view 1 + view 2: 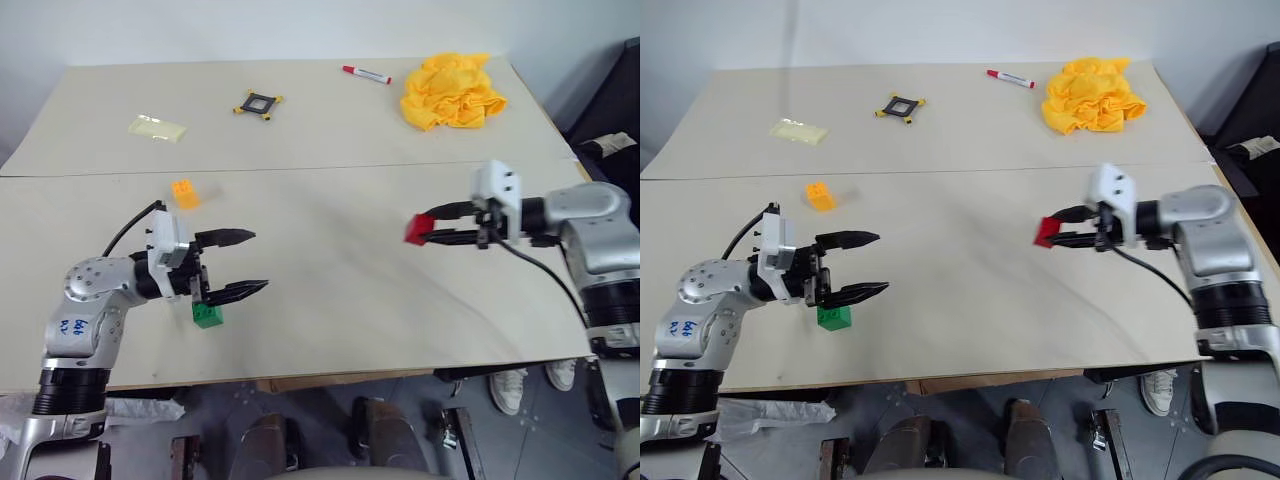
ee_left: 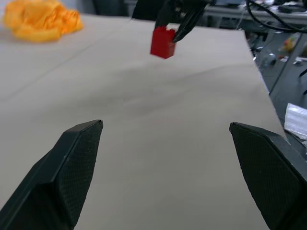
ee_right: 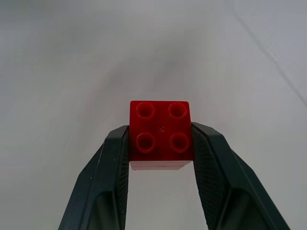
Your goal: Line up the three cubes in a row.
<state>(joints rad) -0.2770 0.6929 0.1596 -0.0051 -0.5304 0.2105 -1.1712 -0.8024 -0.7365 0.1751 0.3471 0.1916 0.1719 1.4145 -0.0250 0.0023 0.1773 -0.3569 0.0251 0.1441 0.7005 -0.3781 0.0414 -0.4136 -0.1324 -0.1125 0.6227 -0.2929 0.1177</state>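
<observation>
The red cube [image 1: 418,229] hangs above the pale table, so my right gripper should keep holding it for now. It needs to move about 5 cm to the left, toward the middle of the table, and lower about 4 cm before it lets go.
The red cube [image 1: 418,229] hangs above the table's right half, pinched at its sides by my right gripper [image 3: 160,130], which is shut on it; its studded top faces the right wrist camera. On the left, the green cube [image 1: 208,315] rests on the table just under the near finger of my left gripper [image 1: 256,261]. That gripper stands open, holds nothing and points right toward the red cube [image 2: 163,42]. The orange-yellow cube [image 1: 184,192] sits on the table a little beyond the left gripper, apart from it.
At the table's far side lie a crumpled yellow cloth [image 1: 452,90], a red marker [image 1: 367,74], a black square frame with yellow corners [image 1: 259,103] and a pale yellow flat piece [image 1: 157,128]. A seam [image 1: 330,168] runs across the table.
</observation>
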